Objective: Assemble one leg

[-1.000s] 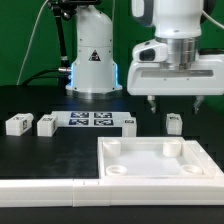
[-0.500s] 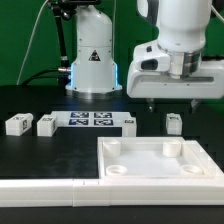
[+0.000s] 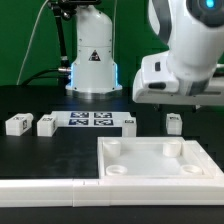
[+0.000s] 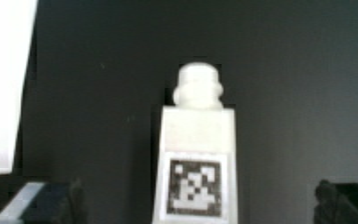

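Observation:
My gripper needs to reach the leg and grab its square-tagged body (image 4: 195,188), so its round peg stays free to enter the white tray-like piece.
Several white legs with square tags lie on the black table: two at the exterior view's left (image 3: 16,124) (image 3: 45,124), one beside the marker board (image 3: 128,122), and one (image 3: 173,122) further right. My gripper (image 3: 172,102) hangs tilted just above that right leg. In the wrist view this leg (image 4: 197,150) lies lengthwise with its round peg pointing away and its tag facing the camera. It sits between the two dark fingertips (image 4: 25,200), which stand wide apart and touch nothing. The gripper (image 4: 190,205) is open and empty.
The marker board (image 3: 90,120) lies between the legs. A large white square tray-like piece (image 3: 160,160) with corner holes lies in front of the right leg. A white bar (image 3: 45,185) runs along the front. The arm's base (image 3: 92,60) stands behind.
The arm's wrist has swung and tilted toward the exterior view's right, and the gripper has sunk a little over the right leg. The parts on the table have not moved.

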Action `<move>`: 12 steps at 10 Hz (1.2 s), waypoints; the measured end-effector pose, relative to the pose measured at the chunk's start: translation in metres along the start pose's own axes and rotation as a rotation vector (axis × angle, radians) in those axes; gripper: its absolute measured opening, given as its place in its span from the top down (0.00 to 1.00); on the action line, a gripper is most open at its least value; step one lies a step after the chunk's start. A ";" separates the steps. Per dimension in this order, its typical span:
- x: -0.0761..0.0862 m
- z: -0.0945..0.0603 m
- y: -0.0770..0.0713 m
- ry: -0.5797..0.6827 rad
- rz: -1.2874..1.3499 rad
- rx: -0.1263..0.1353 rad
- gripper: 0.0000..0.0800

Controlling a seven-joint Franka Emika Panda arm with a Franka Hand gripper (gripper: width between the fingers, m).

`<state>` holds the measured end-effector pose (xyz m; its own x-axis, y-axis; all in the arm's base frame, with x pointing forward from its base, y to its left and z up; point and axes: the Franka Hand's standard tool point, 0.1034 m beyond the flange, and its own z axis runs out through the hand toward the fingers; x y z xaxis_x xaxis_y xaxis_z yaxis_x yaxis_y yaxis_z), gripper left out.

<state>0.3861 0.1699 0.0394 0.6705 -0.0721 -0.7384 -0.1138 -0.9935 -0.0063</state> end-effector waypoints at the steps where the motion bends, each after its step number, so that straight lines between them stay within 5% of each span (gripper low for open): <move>1: 0.005 0.001 -0.003 -0.048 -0.002 -0.002 0.19; 3: 0.008 0.009 -0.007 -0.176 -0.006 -0.015 0.19; 11: 0.018 0.028 0.001 -0.154 -0.040 -0.012 0.19; 12: 0.018 0.028 0.001 -0.154 -0.041 -0.011 0.32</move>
<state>0.3777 0.1700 0.0072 0.5536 -0.0182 -0.8326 -0.0799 -0.9963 -0.0314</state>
